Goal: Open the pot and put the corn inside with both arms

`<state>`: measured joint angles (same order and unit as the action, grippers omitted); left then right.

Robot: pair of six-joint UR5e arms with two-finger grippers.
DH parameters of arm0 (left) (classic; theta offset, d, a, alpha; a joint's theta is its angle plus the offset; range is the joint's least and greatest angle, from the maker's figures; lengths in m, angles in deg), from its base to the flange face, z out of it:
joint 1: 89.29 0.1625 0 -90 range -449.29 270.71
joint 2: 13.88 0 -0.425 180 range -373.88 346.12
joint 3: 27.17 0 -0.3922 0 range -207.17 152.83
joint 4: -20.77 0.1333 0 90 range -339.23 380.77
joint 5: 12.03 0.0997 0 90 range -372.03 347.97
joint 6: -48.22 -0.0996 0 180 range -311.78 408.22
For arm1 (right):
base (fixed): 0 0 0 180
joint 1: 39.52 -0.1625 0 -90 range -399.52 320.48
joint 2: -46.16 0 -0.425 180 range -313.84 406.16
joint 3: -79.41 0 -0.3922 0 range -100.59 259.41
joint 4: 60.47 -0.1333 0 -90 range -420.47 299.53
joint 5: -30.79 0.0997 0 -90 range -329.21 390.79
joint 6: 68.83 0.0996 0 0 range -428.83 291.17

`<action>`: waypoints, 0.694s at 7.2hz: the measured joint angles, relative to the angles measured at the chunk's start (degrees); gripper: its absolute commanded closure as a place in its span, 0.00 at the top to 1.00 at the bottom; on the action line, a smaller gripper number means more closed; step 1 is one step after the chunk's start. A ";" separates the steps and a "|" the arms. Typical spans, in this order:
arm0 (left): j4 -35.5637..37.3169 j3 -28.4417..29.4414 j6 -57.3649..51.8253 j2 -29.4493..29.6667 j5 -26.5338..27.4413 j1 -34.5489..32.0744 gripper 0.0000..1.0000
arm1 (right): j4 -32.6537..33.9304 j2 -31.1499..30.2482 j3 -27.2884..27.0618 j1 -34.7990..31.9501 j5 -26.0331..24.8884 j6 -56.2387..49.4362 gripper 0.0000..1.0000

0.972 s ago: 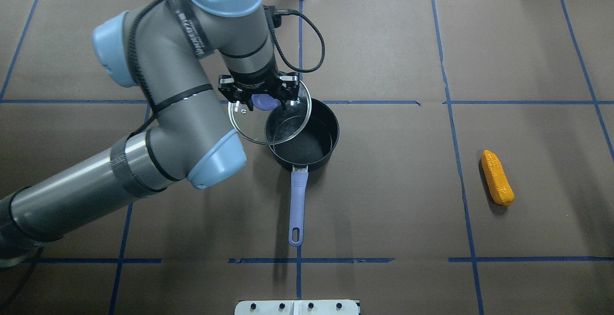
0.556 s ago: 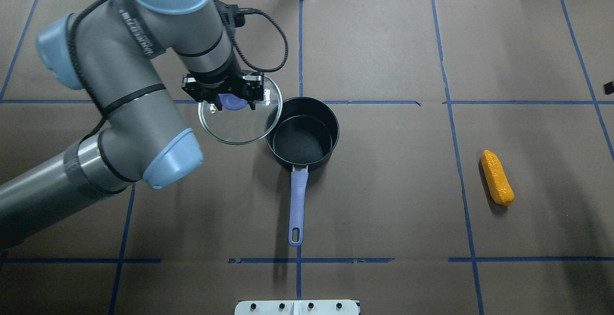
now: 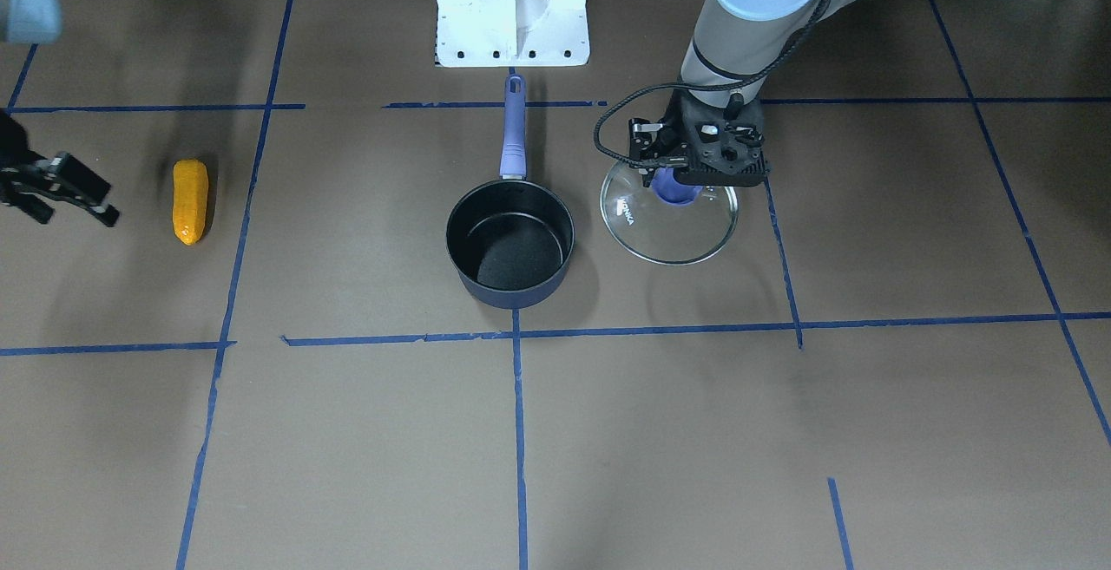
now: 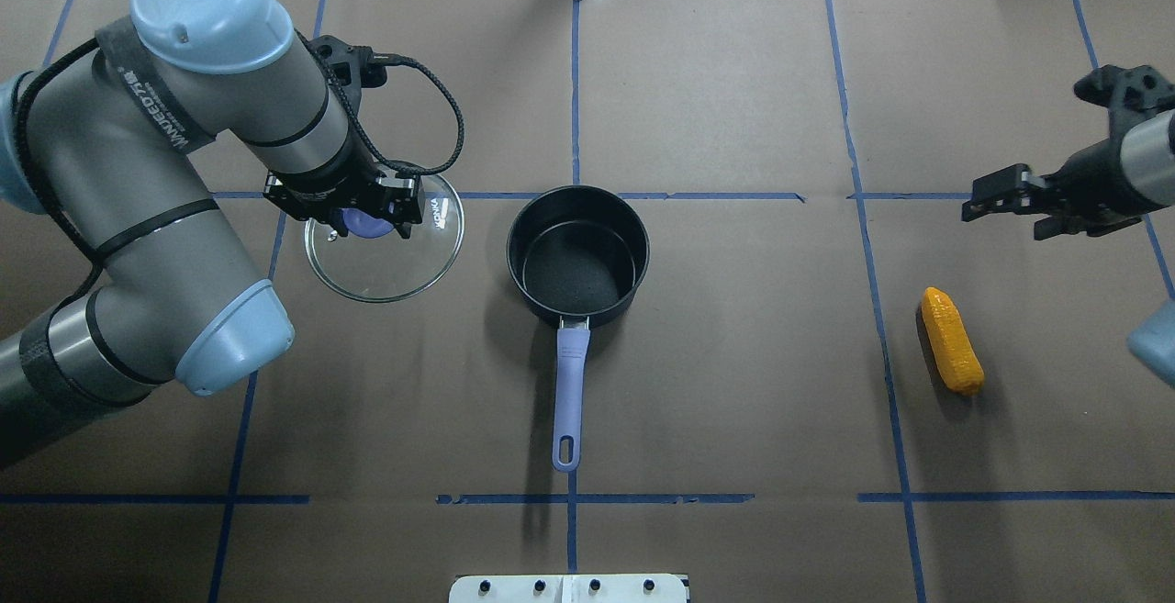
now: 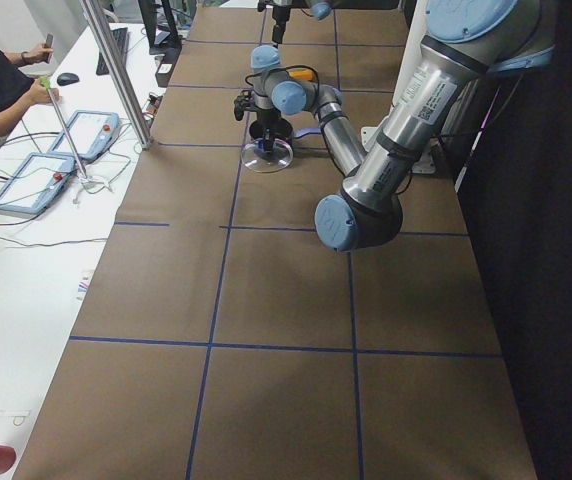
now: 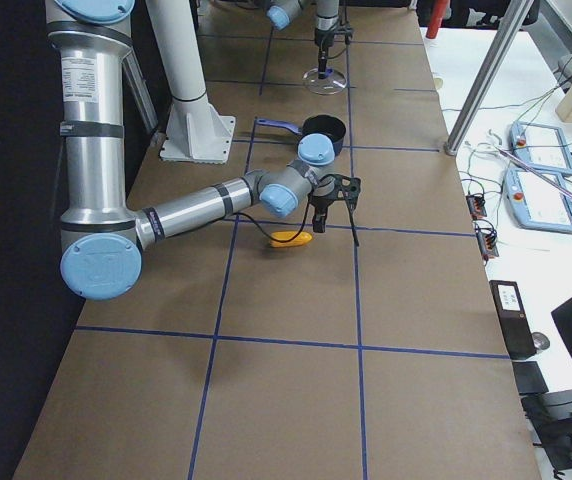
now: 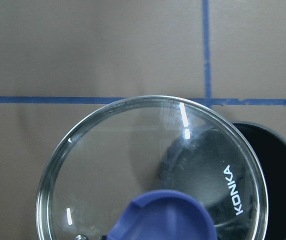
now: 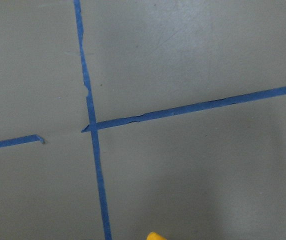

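The robot's right gripper needs to put the corn inside the open pot (image 3: 510, 242) next, so it should grab the corn around its middle.
The dark navy pot (image 4: 578, 254) stands open at the table's middle, its lavender handle (image 4: 569, 383) pointing toward the robot; it also shows in the front view (image 3: 510, 245). My left gripper (image 4: 367, 220) is shut on the purple knob (image 7: 163, 217) of the glass lid (image 4: 386, 250) and holds it well above the table, left of the pot and apart from it. The orange-yellow corn (image 4: 952, 340) lies on the table far right. My right gripper (image 4: 1002, 216) is open and empty, above the table just beyond the corn (image 6: 291, 239).
The white base mount (image 3: 512, 6) stands at the robot's side of the table. Blue tape lines (image 4: 872, 309) grid the brown paper. An upright metal pole (image 5: 116, 70) and teach pendants (image 6: 541, 200) are on the white bench past the table's far edge.
My left arm has carried the lid leftward, off the pot and clear of its rim. My right arm has come into view from the right, near the corn.
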<state>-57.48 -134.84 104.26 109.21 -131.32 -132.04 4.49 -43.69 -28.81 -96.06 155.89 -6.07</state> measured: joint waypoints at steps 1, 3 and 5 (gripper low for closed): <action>-1.33 0.37 0.08 -1.20 0.16 0.35 0.25 | -0.22 0.72 -0.09 2.25 -1.56 2.27 1.00; -6.33 2.70 0.95 -3.50 0.37 1.16 0.25 | -0.30 1.09 -0.10 5.34 -3.76 3.94 1.00; -9.25 4.71 2.02 -4.06 0.45 2.04 0.25 | 0.02 0.07 0.04 7.85 -5.28 3.98 1.00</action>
<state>-66.73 -130.13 106.28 105.14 -130.87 -130.00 4.51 -43.62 -28.77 -88.21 150.61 -2.09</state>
